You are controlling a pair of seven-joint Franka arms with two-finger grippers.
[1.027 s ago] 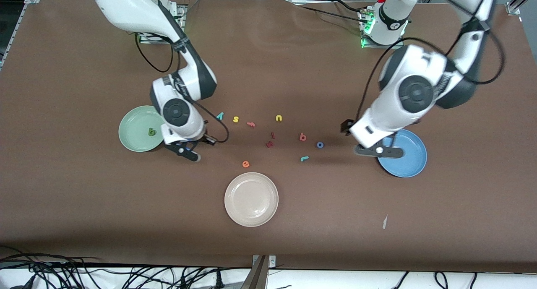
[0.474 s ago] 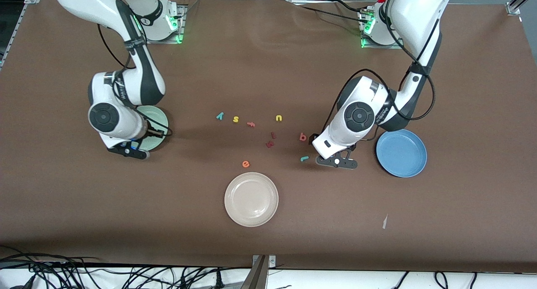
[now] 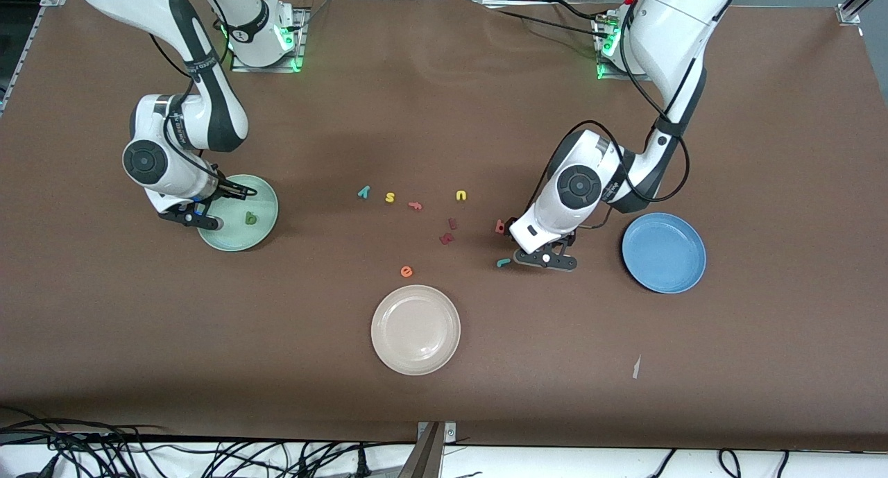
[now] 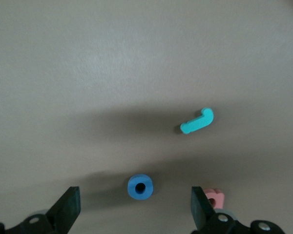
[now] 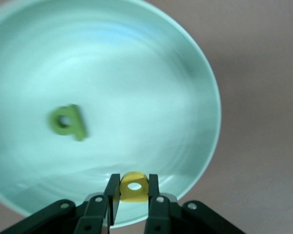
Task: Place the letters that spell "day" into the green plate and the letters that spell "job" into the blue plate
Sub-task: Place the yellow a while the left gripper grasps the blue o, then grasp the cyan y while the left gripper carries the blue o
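The left gripper should take the blue o by its round ring [image 4: 140, 178] next. That will start the word "job" in the blue plate.
My right gripper [image 3: 195, 218] [image 5: 134, 184] hangs over the green plate [image 3: 267, 211] [image 5: 185, 97], near its rim, shut on the yellow a [image 5: 134, 187]. The dark green d [image 3: 250, 218] [image 5: 68, 122] lies in that plate. My left gripper [image 3: 546, 259] [image 4: 135, 204] is open and low over the blue o [image 4: 139, 187], which lies between its fingers. The teal j [image 3: 504, 261] [image 4: 197, 121] and the red b [image 3: 499, 225] [image 4: 215, 197] lie close beside it. The teal y [image 3: 363, 192] rests mid-table. The blue plate [image 3: 664, 252] holds nothing.
A yellow s [image 3: 390, 198], a pink f [image 3: 415, 205], a yellow u [image 3: 461, 195], two dark red pieces [image 3: 448, 232] and an orange e [image 3: 406, 271] lie mid-table. A cream-white plate [image 3: 415, 329] sits nearer the front camera.
My right gripper carried the yellow a from beside the green plate to above it. My left gripper swung from the blue plate's edge to over the blue o and came lower.
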